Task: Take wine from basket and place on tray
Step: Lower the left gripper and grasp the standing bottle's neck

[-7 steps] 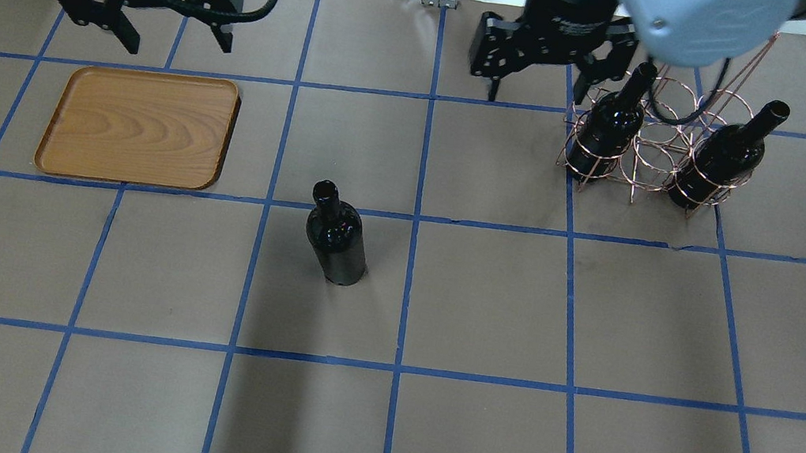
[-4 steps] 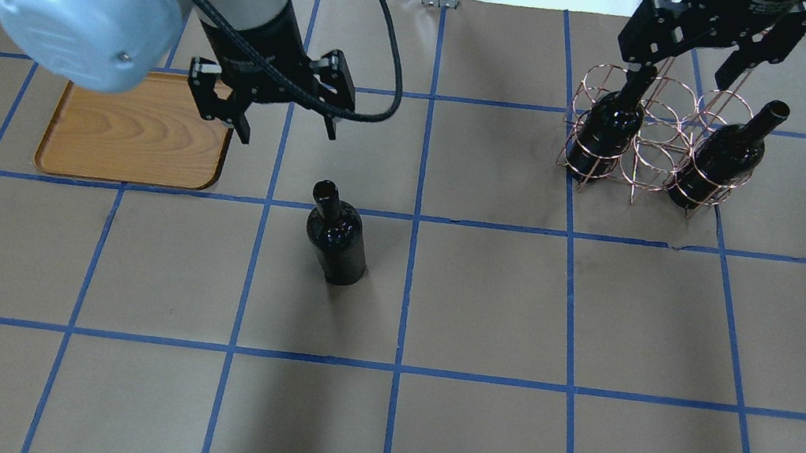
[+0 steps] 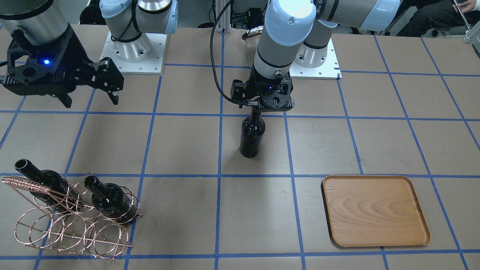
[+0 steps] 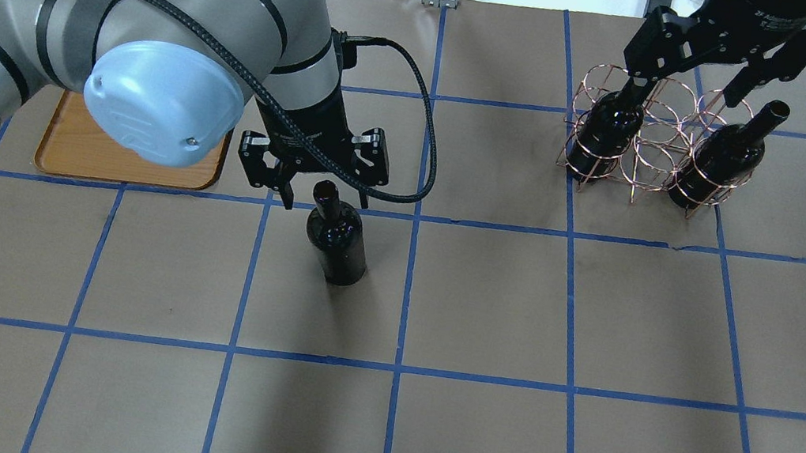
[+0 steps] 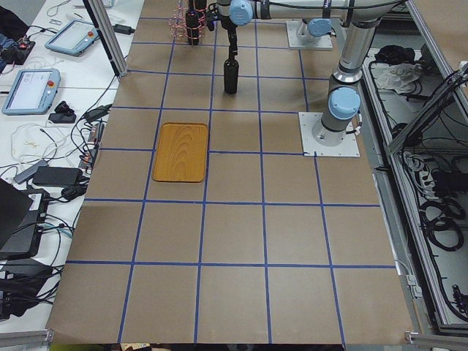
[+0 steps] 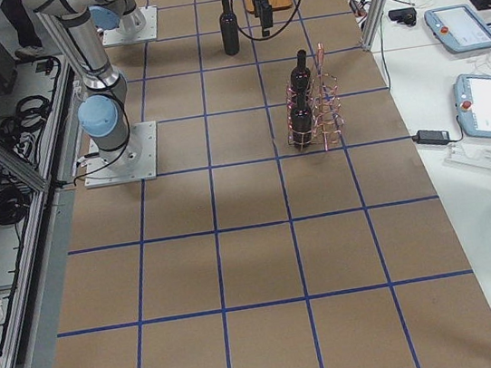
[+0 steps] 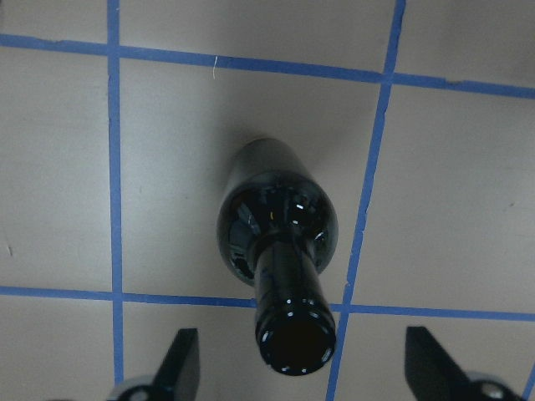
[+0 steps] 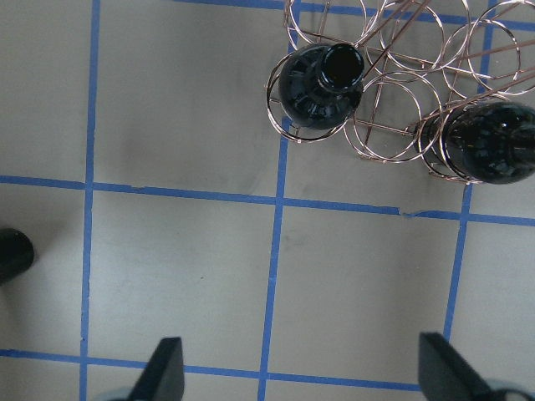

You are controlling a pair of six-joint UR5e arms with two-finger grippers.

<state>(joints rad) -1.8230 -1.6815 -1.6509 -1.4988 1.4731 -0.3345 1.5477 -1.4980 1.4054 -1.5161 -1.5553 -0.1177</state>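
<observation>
My left gripper grabs the black wine bottle by its neck [image 3: 255,116] next, to move the wine onto the wooden tray [image 3: 375,210].
One wine bottle [image 4: 338,245] stands upright on the table, outside the basket; it also shows in the front view [image 3: 251,138] and in the left wrist view [image 7: 280,225]. My left gripper [image 4: 324,200] is open, its fingers [image 7: 180,368] on either side of the bottle's neck and apart from it. The copper wire basket [image 4: 649,155] holds two more bottles [image 4: 605,133] [image 4: 725,159]. My right gripper [image 4: 681,86] is open and empty above the basket's back. The wooden tray [image 3: 375,210] is empty and partly hidden by my left arm in the overhead view [image 4: 62,155].
The table is brown paper with a blue tape grid. The basket's twisted handle [image 3: 26,184] leans out over the bottle necks. The robot bases [image 3: 131,52] stand at the table's back edge. Operators' tablets lie beside the table in the side views.
My left arm has swung from beside the tray to the standing bottle, and the open gripper now straddles its neck. My right gripper moved over the basket and stays open.
</observation>
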